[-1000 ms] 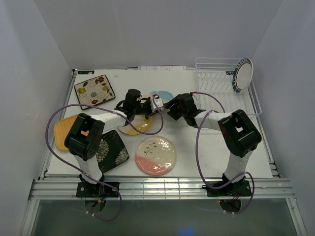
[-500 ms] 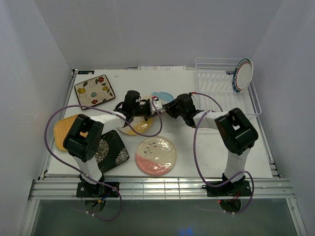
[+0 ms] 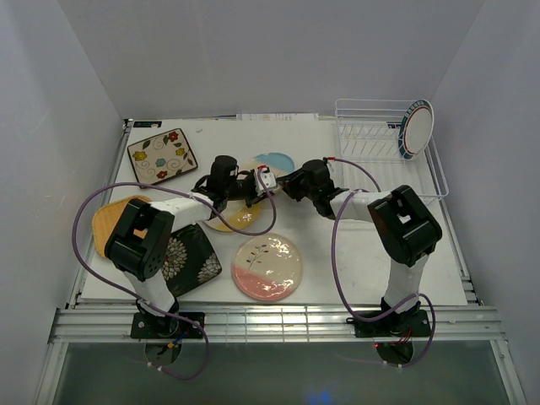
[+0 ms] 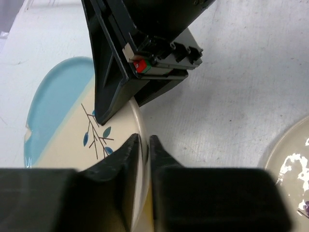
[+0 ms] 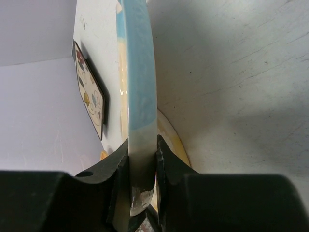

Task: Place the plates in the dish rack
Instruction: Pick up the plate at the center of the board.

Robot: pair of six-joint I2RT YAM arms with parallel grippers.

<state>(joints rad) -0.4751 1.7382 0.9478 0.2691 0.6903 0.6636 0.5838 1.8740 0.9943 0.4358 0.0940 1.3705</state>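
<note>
The blue-and-cream plate (image 3: 275,163) (image 5: 137,72) would come up with my right gripper if I lifted it now. The gripper's fingers are closed around the plate's rim, which stands edge-on between them.
The blue-and-cream round plate (image 3: 275,163) sits tilted at mid table between my two grippers. My left gripper (image 3: 260,179) is shut on its near rim; the left wrist view shows the fingers (image 4: 143,140) pinching the rim of that plate (image 4: 63,121). My right gripper (image 3: 288,180) is shut on the same rim, right beside the left gripper; in the right wrist view (image 5: 142,145) the plate (image 5: 137,72) stands edge-on between the fingers. The white wire dish rack (image 3: 371,139) at the far right holds the teal-rimmed plate (image 3: 417,128) upright.
The yellow-and-cream plate (image 3: 232,218) lies under the left arm, the pink-and-cream plate (image 3: 267,266) lies near the front. The flowered square plate (image 3: 162,154) is far left, the orange-yellow square (image 3: 105,226) and the black floral square (image 3: 192,257) lie at the left.
Both grippers have come closer together at the blue plate and shifted slightly left. More of the blue plate now shows above them.
</note>
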